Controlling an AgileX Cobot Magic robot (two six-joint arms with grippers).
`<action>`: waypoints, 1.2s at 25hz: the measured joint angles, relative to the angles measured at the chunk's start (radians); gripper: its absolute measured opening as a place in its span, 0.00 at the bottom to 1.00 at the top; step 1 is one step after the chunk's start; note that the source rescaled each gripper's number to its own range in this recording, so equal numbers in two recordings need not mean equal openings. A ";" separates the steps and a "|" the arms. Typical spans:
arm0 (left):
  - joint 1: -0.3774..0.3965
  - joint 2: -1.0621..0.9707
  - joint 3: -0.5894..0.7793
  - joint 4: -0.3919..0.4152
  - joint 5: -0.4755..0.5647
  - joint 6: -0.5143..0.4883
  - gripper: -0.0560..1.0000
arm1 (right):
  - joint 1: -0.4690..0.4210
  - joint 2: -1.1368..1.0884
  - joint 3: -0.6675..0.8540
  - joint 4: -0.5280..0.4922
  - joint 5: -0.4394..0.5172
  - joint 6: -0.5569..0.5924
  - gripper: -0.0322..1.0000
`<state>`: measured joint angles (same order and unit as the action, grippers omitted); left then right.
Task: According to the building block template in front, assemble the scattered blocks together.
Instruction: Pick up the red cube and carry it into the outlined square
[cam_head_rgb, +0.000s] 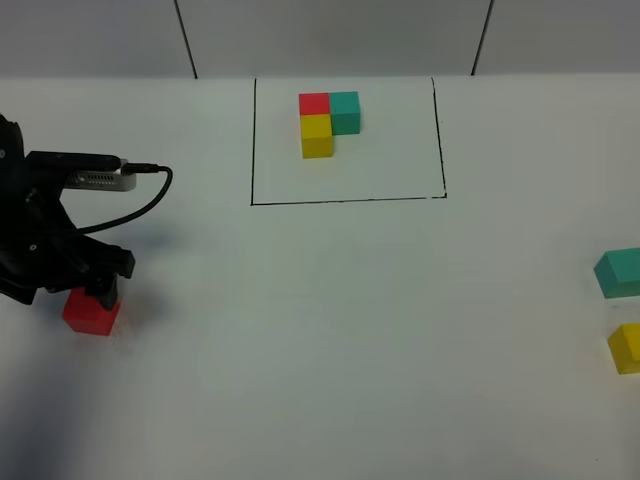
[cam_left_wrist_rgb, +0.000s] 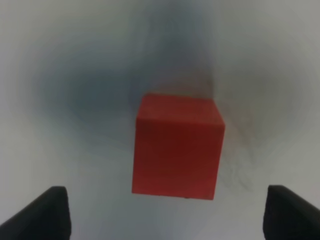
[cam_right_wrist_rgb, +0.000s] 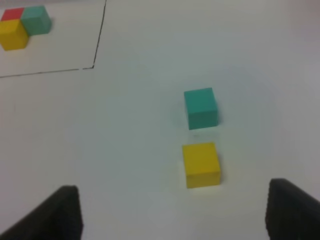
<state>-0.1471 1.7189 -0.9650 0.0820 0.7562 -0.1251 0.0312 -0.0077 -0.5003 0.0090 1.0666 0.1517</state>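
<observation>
The left gripper should move lower first, because tabletop shows between its fingers and the near edge of the red cube (cam_head_rgb: 92, 311) (cam_left_wrist_rgb: 177, 145), and it would miss the cube if it closed now.
The template (cam_head_rgb: 329, 122) is an L of red, teal and yellow cubes inside a black outline at the back centre; it also shows in the right wrist view (cam_right_wrist_rgb: 22, 27). The loose red cube (cam_head_rgb: 92, 311) lies at the left on the table. My left gripper (cam_head_rgb: 95, 292) hovers right over it, open, its fingertips (cam_left_wrist_rgb: 42, 212) wide on both sides of the cube (cam_left_wrist_rgb: 177, 145). The loose teal cube (cam_head_rgb: 619, 272) and yellow cube (cam_head_rgb: 627, 347) lie at the right edge. My right gripper (cam_right_wrist_rgb: 172, 215) is open and apart from the teal (cam_right_wrist_rgb: 201, 107) and yellow (cam_right_wrist_rgb: 200, 164) cubes.
The white table (cam_head_rgb: 330, 330) carries only the cubes and the black outline (cam_head_rgb: 345, 199). A black cable (cam_head_rgb: 150, 200) loops off the left arm. A wall with dark seams (cam_head_rgb: 185, 40) runs along the back.
</observation>
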 joint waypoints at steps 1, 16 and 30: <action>0.000 0.000 0.015 -0.002 -0.018 0.004 0.85 | 0.000 0.000 0.000 0.000 0.000 0.000 0.57; 0.000 0.072 0.040 -0.038 -0.089 0.006 0.81 | 0.000 0.000 0.000 0.000 0.000 0.000 0.57; 0.000 0.119 0.033 -0.005 -0.081 0.007 0.07 | 0.000 0.000 0.000 0.000 -0.001 0.000 0.57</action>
<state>-0.1471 1.8380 -0.9324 0.0773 0.6755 -0.1179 0.0312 -0.0077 -0.5003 0.0090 1.0658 0.1517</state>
